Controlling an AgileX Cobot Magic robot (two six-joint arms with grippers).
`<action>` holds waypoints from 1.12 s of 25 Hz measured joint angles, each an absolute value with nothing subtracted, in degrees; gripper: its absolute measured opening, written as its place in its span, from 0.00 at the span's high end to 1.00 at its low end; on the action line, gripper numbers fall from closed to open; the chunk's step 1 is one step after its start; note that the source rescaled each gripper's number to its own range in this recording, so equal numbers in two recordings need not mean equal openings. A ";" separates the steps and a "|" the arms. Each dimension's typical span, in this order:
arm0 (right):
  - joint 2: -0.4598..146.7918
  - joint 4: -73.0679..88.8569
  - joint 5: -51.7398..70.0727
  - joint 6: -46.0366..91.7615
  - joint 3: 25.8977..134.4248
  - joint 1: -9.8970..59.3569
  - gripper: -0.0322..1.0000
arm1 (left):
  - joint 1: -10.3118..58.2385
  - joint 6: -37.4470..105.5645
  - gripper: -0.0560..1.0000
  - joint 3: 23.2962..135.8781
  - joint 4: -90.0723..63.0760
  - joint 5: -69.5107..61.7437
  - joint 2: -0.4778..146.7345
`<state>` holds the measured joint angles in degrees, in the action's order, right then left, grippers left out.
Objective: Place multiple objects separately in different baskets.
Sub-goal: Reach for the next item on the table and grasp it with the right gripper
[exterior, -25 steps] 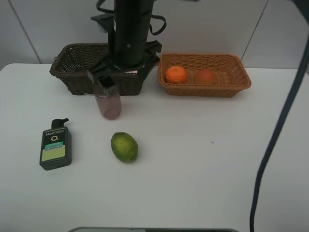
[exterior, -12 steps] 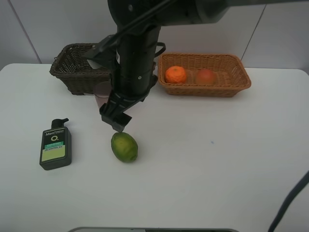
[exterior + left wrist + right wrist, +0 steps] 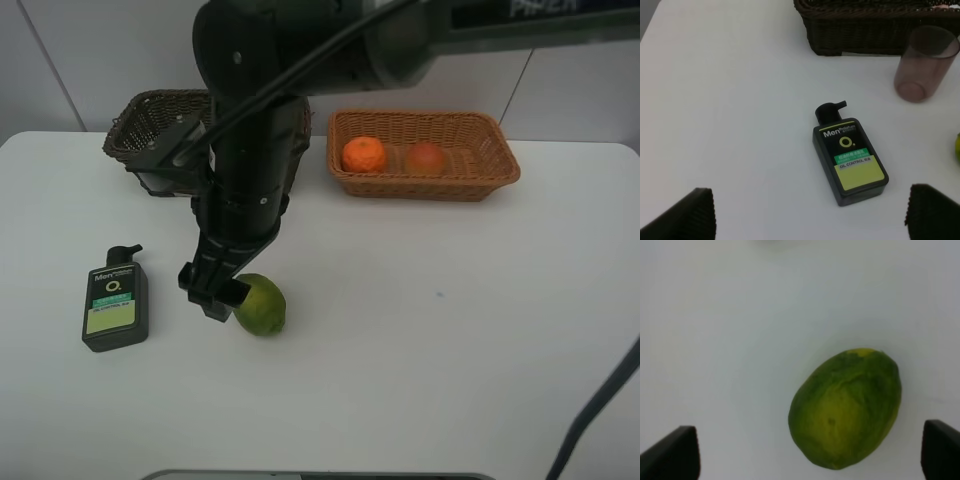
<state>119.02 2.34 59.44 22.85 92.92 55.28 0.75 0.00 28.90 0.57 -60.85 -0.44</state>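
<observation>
My right gripper takes hold of the green citrus by its rounded middle (image 3: 263, 306) next, to sort it into the light tan basket.
My right gripper (image 3: 212, 290) reaches across to the left and hangs open just above and left of the green citrus (image 3: 265, 305). In the right wrist view the citrus (image 3: 847, 407) lies between the open fingertips of the right gripper (image 3: 807, 457). The dark green pump bottle (image 3: 115, 300) lies flat on the table. My left gripper (image 3: 810, 220) is open and empty, short of the pump bottle (image 3: 850, 157). The pink-purple cup (image 3: 925, 65) stands before the dark brown basket (image 3: 865, 30). The orange (image 3: 364, 154) and the peach-like fruit (image 3: 427, 158) sit in the light tan basket (image 3: 500, 165). The pink cup is hidden in the head view.
The right arm (image 3: 250, 150) covers the cup and much of the dark brown basket (image 3: 150, 125) in the exterior high view. A dark cable (image 3: 590, 420) hangs at the right edge. The white table (image 3: 450, 330) ends at the front.
My right arm has swung from over the dark brown basket forward and down to the green citrus, with the gripper open. The objects have not moved.
</observation>
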 joint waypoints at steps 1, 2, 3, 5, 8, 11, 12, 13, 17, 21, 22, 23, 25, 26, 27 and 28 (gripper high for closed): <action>119.45 2.39 58.98 22.22 92.41 55.28 0.03 | 0.75 0.00 0.03 28.90 0.57 -60.85 -0.44; 119.71 2.39 58.20 21.03 91.86 55.28 0.03 | 0.75 0.00 0.03 28.90 0.57 -60.85 -0.44; 119.82 2.32 57.22 19.56 91.43 55.28 0.03 | 0.75 0.00 0.03 28.90 0.57 -60.85 -0.44; 119.89 1.71 55.67 16.61 90.63 55.28 0.03 | 0.75 0.00 0.03 28.90 0.57 -60.85 -0.44; 120.02 0.00 54.53 12.38 90.28 55.28 0.03 | 0.75 0.00 0.03 28.90 0.57 -60.85 -0.44; 121.17 -0.49 53.81 9.29 90.28 55.28 0.03 | 0.75 0.00 0.03 28.90 0.57 -60.85 -0.44; 121.85 -0.49 53.61 8.11 90.24 55.28 0.03 | 0.75 0.00 0.03 28.90 0.57 -60.85 -0.44; 122.36 -0.49 53.45 7.29 90.24 55.28 0.03 | 0.75 0.00 0.03 28.90 0.57 -60.85 -0.44; 124.30 -2.61 52.94 1.67 90.24 55.28 0.03 | 0.75 0.00 0.03 28.90 0.57 -60.85 -0.44; 124.86 -4.56 51.98 -0.82 90.22 55.28 0.03 | 0.75 0.00 0.03 28.90 0.57 -60.85 -0.44; 124.86 -4.56 51.62 -0.95 90.17 55.28 0.03 | 0.75 0.00 0.03 28.90 0.57 -60.85 -0.44; 124.92 -4.49 51.34 -1.03 90.17 55.28 0.03 | 0.75 0.00 0.03 28.90 0.57 -60.85 -0.44; 125.45 -4.35 50.74 -1.74 90.17 55.28 0.03 | 0.75 0.00 0.03 28.90 0.57 -60.85 -0.44; 125.83 -4.23 50.46 -2.20 90.17 55.28 0.03 | 0.75 0.00 0.03 28.90 0.57 -60.85 -0.44; 126.17 -4.03 50.17 -2.55 90.17 55.28 0.03 | 0.75 0.00 0.03 28.90 0.57 -60.85 -0.44; 126.62 -3.93 49.95 -2.96 90.17 55.28 0.03 | 0.75 0.00 0.03 28.90 0.57 -60.85 -0.44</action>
<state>126.62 -3.93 49.95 -2.96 90.17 55.28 0.75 0.00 28.90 0.57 -60.85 -0.44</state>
